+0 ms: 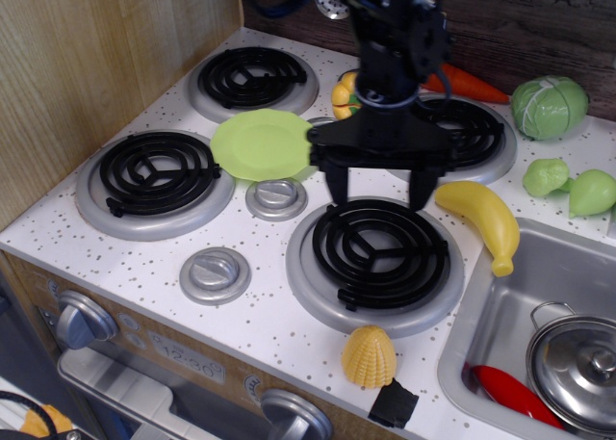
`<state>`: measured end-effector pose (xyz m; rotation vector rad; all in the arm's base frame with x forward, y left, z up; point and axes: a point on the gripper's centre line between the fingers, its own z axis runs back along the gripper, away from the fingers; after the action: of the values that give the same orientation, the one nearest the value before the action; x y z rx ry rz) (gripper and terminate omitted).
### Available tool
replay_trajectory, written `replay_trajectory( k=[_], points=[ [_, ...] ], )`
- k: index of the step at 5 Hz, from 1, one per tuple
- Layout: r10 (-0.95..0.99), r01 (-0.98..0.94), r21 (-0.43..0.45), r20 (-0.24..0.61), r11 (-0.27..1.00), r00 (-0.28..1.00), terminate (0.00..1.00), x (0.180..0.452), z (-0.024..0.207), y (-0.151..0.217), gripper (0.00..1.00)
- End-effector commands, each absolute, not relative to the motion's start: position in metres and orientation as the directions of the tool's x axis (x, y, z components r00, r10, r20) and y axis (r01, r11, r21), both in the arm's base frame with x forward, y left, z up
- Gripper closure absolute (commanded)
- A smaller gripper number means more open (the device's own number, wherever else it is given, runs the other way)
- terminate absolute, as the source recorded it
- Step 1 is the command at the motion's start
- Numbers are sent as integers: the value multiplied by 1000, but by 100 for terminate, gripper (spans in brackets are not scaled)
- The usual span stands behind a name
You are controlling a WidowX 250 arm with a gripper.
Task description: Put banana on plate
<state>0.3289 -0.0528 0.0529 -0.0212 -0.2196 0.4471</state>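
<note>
Next, my gripper grabs the banana by its end (455, 198) opposite the stem to set it on the lime-green plate (262, 144).
The glossy yellow banana (484, 220) lies on the white counter between the front right burner (375, 263) and the sink, stem end toward the sink. The lime-green plate (262, 144) rests between the two left burners. My gripper (381, 190) hangs open and empty over the far edge of the front right burner, its two black fingers (339, 186) spread wide. It is just left of the banana and well right of the plate.
A yellow pepper (345, 91), partly hidden by my arm, an orange carrot (474, 84), a green cabbage (549, 107) and small greens (570, 186) lie at the back right. A corn piece (369, 356) sits at the front edge. The sink (500, 324) holds a lidded pot (583, 367).
</note>
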Motion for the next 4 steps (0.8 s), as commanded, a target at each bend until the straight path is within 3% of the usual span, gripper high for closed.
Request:
replay_trajectory(
  k=[1, 2, 4],
  points=[
    [495, -470, -156, 241, 869, 835, 0, 362, 78, -94, 0],
    [486, -459, -164, 247, 873, 838, 0, 375, 76, -102, 0],
    [455, -453, -77, 284, 888, 844, 0, 385, 39, -115, 0]
  ],
)
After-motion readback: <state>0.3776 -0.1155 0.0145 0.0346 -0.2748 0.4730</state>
